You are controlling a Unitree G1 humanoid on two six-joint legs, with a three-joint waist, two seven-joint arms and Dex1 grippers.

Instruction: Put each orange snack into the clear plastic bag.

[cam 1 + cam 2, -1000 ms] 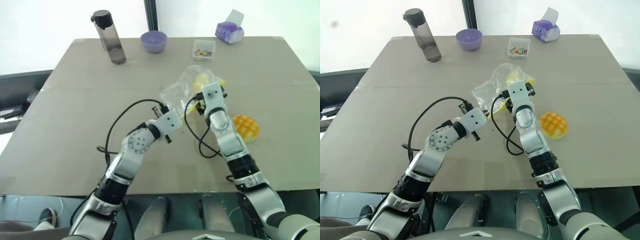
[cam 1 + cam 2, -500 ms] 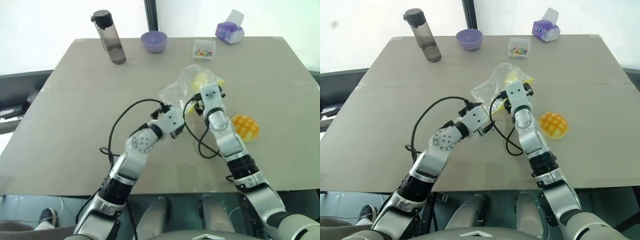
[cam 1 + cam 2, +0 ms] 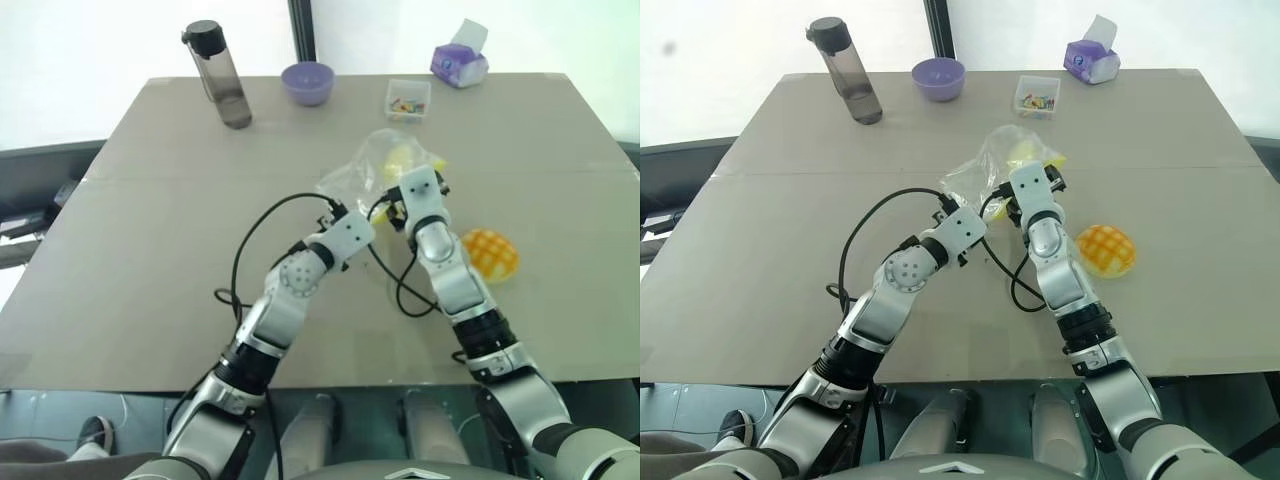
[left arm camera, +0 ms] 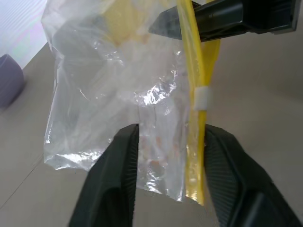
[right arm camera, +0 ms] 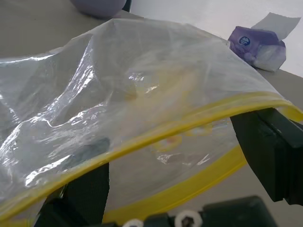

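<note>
The bag's yellow strip should be grabbed next by my left gripper, at its closed end past the white slider [image 4: 195, 161]. The clear film [image 4: 109, 101] is hanging loose and wrinkled.
The clear plastic bag [image 3: 372, 165] lies mid-table with its yellow mouth strip toward me, and a pale yellow lump shows through it. My right gripper [image 5: 173, 151] is open wide. The upper yellow lip lies over both its fingers, and the lower lip runs beneath them. My left gripper [image 4: 171, 130] is at the bag's near left edge. Its fingers [image 4: 128, 156] stand apart, with the film and the yellow strip between them. One orange snack [image 3: 490, 254], with a criss-cross top, sits on the table to the right of my right forearm, clear of both grippers.
Along the far edge stand a dark bottle [image 3: 222, 75], a purple bowl [image 3: 307, 83], a small clear box of coloured bits [image 3: 407, 99] and a purple tissue pack [image 3: 459, 60]. Black cables loop off both wrists over the table [image 3: 150, 250].
My left elbow and forearm have swung in to the right, while the hand stays at the bag's near edge. The right arm, the bag and the orange snack are where they were.
</note>
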